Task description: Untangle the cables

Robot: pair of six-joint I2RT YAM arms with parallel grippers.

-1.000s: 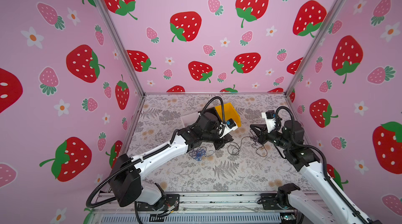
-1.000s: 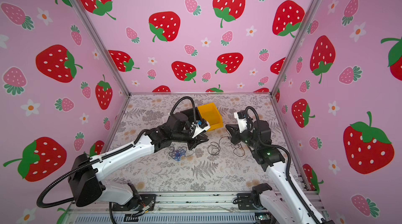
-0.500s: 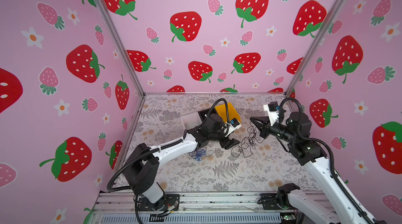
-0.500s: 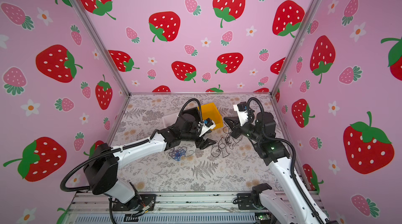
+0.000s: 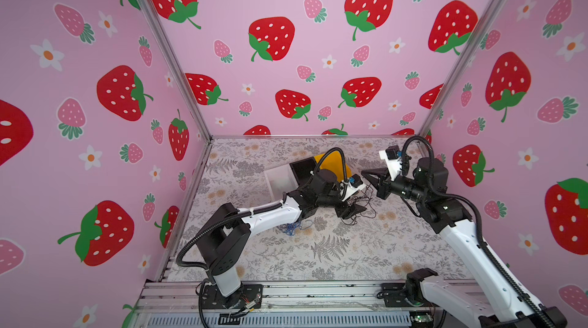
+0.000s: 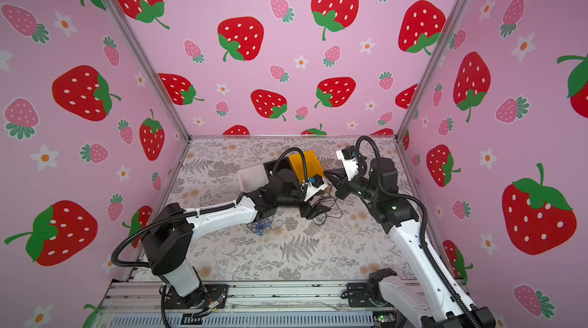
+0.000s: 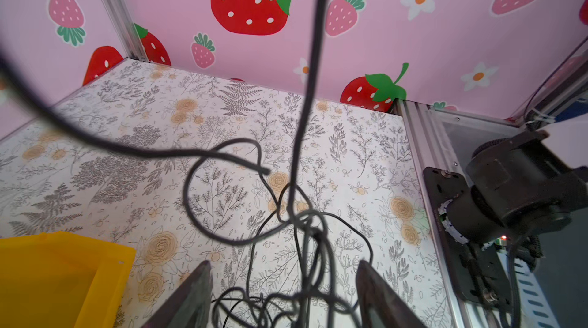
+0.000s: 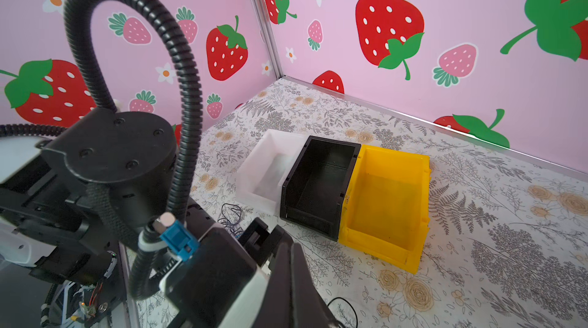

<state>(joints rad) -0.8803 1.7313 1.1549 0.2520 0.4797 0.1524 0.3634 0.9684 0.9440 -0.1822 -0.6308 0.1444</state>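
Next, my left gripper grabs the bunched black tangle below the piece of cable my right gripper holds, so that piece pulls free.
Black cables lie tangled on the floral floor. My left gripper is open and low over them. In the left wrist view its fingers stand on either side of the black tangle, gripper. One black strand rises straight up out of that view. My right gripper hangs above the tangle, shut on that black strand. A separate blue and purple cable bundle lies under the left forearm.
Three bins stand side by side behind the left arm: white, black and yellow. The two grippers are very close together. Pink walls enclose the floor on three sides.
My left gripper has opened and moved right, down onto the black tangle. My right gripper, still shut, has risen a little with the black strand.
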